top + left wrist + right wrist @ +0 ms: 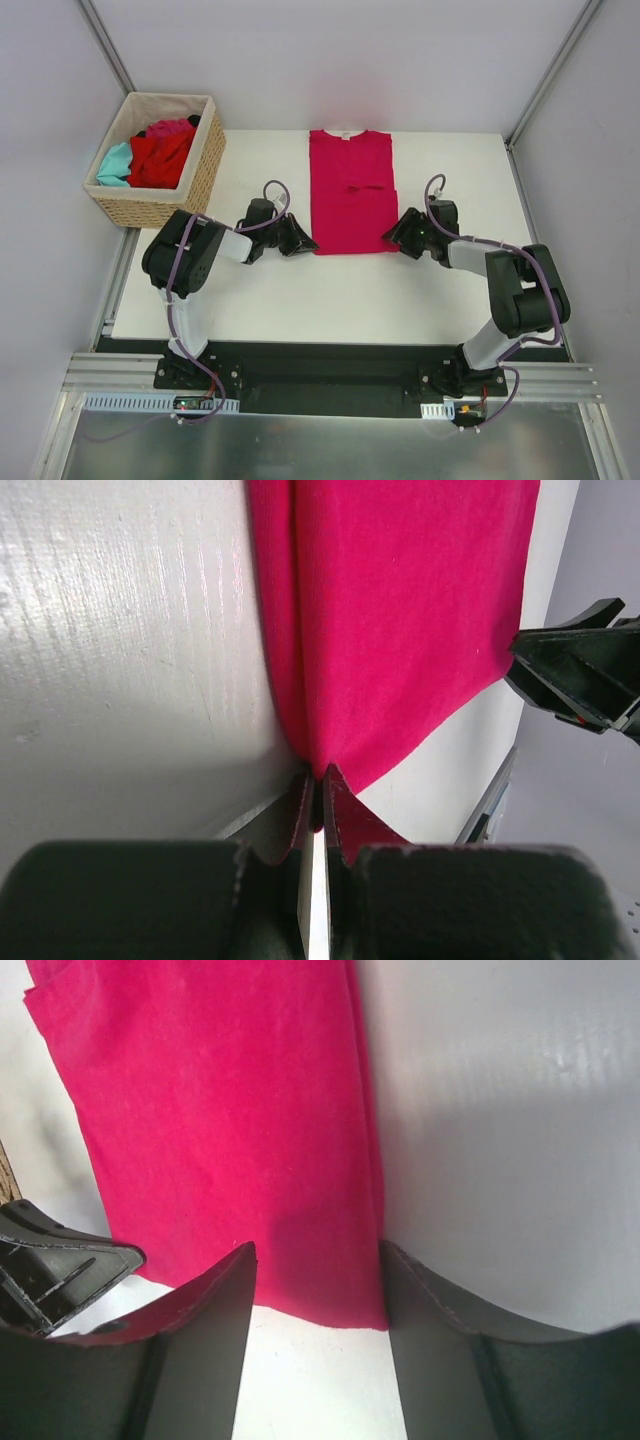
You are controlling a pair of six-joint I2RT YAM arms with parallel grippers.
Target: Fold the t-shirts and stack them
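My right gripper's fingers are apart around the hem corner, so the corner would stay lying there if I lifted that gripper now.
A magenta-pink t-shirt [350, 190] lies flat in the middle of the table, folded into a long strip with its collar at the far end. My left gripper [311, 244] is at its near left corner. In the left wrist view that gripper [318, 776] is shut on the corner of the cloth [400, 610]. My right gripper [393, 235] is at the near right corner. In the right wrist view it [317, 1255] stands open, its two fingers on either side of the shirt's hem corner [230, 1120], with a gap between them.
A tan wicker basket [207, 165] stands at the far left, off the table's corner. It holds a red t-shirt [160, 158], a teal one [115, 163] and a pink one [170, 128]. Grey walls enclose the white table [300, 290].
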